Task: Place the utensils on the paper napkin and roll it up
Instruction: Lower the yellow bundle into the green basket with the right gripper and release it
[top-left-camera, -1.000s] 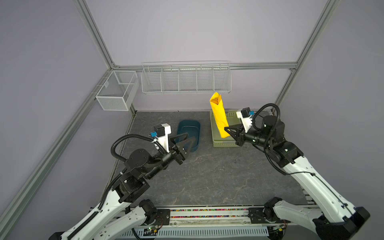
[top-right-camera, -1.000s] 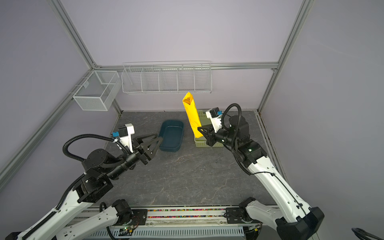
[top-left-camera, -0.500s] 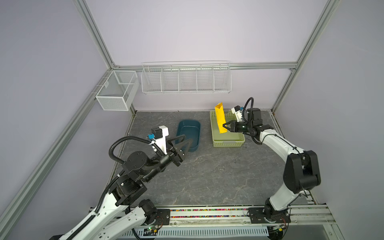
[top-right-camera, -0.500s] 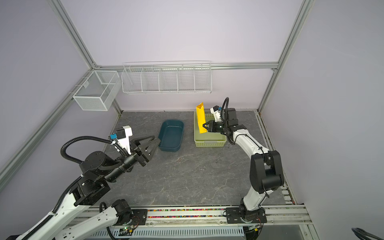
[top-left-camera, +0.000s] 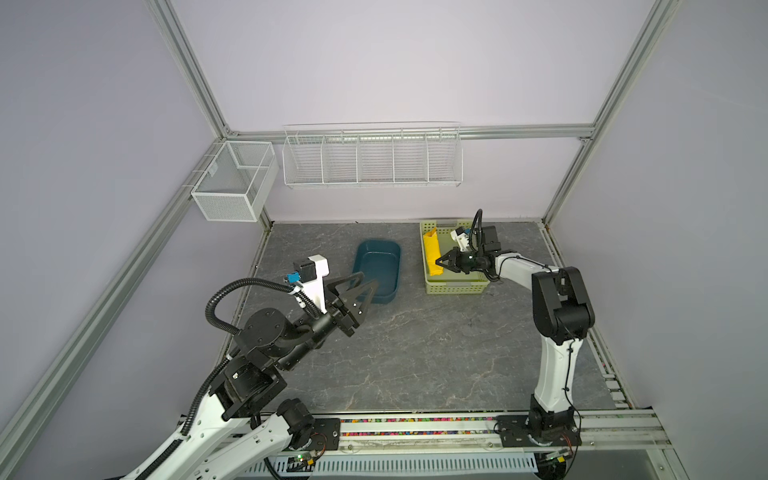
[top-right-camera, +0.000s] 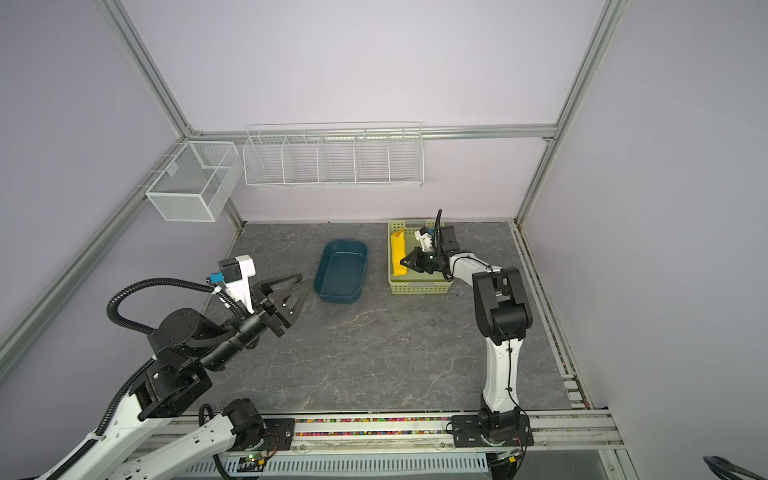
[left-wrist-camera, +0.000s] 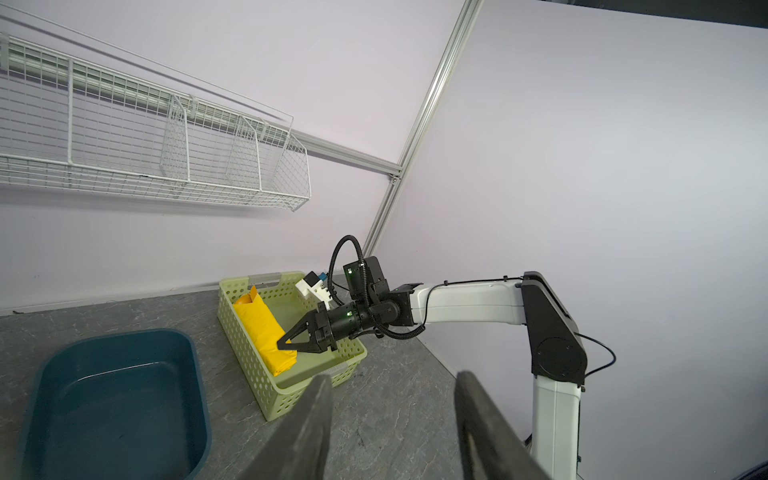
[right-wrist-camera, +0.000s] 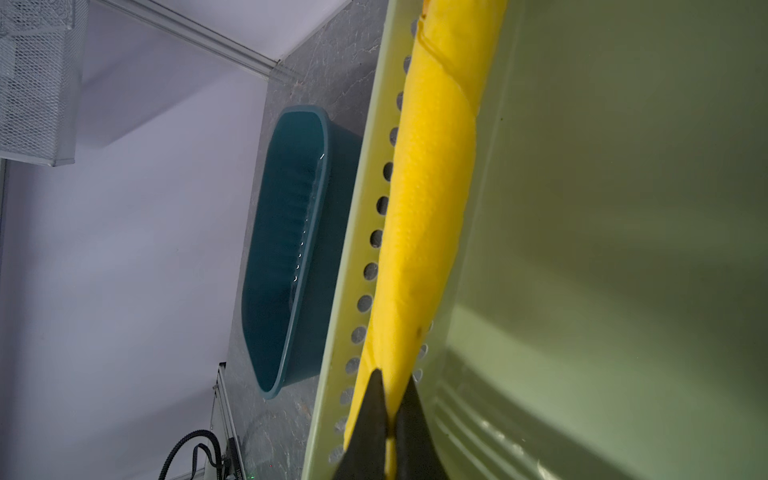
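Observation:
The robot's right gripper should keep holding the roll, which hangs above the bottom of the basket by the edge of the basket's side and would come down against that side if the gripper opened now. The gripper should first lower about 8 cm and move about 3 cm outward, then let go of the roll.
The paper napkin (top-left-camera: 431, 255) (top-right-camera: 398, 254) is a rolled yellow bundle held above the bottom of the pale green basket (top-left-camera: 455, 286) (top-right-camera: 419, 287), along the basket's left side. My right gripper (top-left-camera: 437, 262) (top-right-camera: 402, 262) reaches into the basket, shut on the roll's near end; the right wrist view shows its fingertips pinching the napkin (right-wrist-camera: 428, 208). The utensils are hidden, apart from an orange bit at the roll's far end (left-wrist-camera: 242, 298). My left gripper (top-left-camera: 369, 279) (top-right-camera: 304, 280) (left-wrist-camera: 392, 376) hovers open and empty above the table, by the blue tub.
An empty dark blue tub (top-left-camera: 376, 270) (top-right-camera: 340, 270) (left-wrist-camera: 112, 395) stands just left of the basket. A white wire shelf (top-left-camera: 372, 158) hangs on the back wall and a mesh box (top-left-camera: 232, 187) on the left frame. Bare grey table (top-left-camera: 415, 353) lies in front.
The right gripper has carried the rolled napkin from upright above the basket down into it, tipping the roll over. The left arm has barely moved.

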